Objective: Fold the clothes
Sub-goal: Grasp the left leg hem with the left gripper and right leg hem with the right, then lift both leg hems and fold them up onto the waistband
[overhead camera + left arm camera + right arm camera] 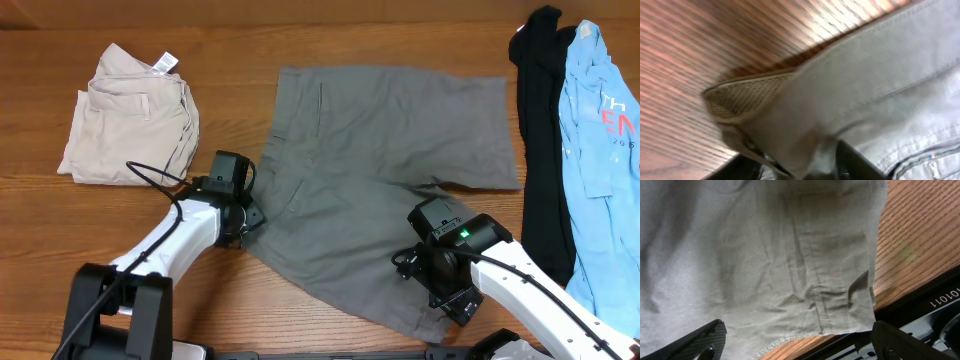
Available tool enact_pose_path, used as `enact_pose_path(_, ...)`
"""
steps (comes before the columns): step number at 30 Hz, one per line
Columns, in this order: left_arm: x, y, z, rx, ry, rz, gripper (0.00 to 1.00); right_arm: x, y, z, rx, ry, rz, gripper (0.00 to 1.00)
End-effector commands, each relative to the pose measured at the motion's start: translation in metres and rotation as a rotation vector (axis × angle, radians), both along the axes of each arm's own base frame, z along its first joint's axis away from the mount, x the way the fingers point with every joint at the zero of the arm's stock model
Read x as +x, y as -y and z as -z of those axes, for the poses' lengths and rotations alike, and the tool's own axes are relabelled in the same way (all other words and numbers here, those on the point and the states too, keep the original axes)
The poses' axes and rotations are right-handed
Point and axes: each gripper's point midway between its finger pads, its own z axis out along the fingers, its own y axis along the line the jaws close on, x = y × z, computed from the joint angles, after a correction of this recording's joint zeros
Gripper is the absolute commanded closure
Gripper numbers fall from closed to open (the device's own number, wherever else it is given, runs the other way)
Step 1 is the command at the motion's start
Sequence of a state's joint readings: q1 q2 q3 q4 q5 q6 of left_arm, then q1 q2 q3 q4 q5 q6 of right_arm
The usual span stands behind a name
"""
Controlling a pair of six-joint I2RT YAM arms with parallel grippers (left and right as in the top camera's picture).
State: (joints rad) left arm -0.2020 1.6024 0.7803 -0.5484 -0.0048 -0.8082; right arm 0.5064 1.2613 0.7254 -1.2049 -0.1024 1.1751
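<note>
I should grip the grey shorts (380, 150) by the near leg's hem (432, 324) with my right gripper next. Then I can fold that leg across onto the far one.
The grey shorts (380, 150) lie spread flat on the wooden table, waistband to the left and legs to the right. My left gripper (248, 222) is at the near corner of the waistband. In the left wrist view it (805, 167) is closing on the shorts (880, 90), with the paler mesh lining (745, 95) turned up. My right gripper (442, 305) hovers over the near leg's hem. In the right wrist view it (797, 340) is open wide, with the shorts (765, 255) and their stitched hem between the fingers.
Folded beige trousers (130, 115) with a white tag lie at the back left. A black garment (540, 130) and a light-blue printed shirt (600, 150) lie along the right side. The table's front edge (900, 305) is just past the hem.
</note>
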Motion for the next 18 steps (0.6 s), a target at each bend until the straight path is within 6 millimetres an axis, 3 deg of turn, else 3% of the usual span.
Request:
enact_pose_path(1, -0.028, -0.018, 0.042, 0.023, -0.155, -0.043, 0.94, -0.003, -0.001, 0.001, 0.005, -0.009, 0.004, 0.07)
enact_pose_path(7, -0.031, -0.015, 0.045, 0.001, -0.175, -0.001, 0.96, -0.005, -0.001, 0.001, -0.008, -0.024, 0.098, 0.18)
enact_pose_path(10, -0.028, -0.014, 0.045, -0.006, -0.160, -0.001, 0.96, -0.018, 0.003, 0.008, -0.045, -0.073, 0.234, 0.30)
enact_pose_path(14, -0.021, -0.011, 0.044, -0.021, -0.133, -0.010, 0.96, -0.048, 0.015, 0.029, -0.114, -0.166, 0.391, 0.30)
enact_pose_path(18, -0.014, -0.009, 0.044, -0.032, -0.106, -0.009, 0.96, -0.060, 0.010, 0.046, -0.066, -0.199, 0.399, 0.30)
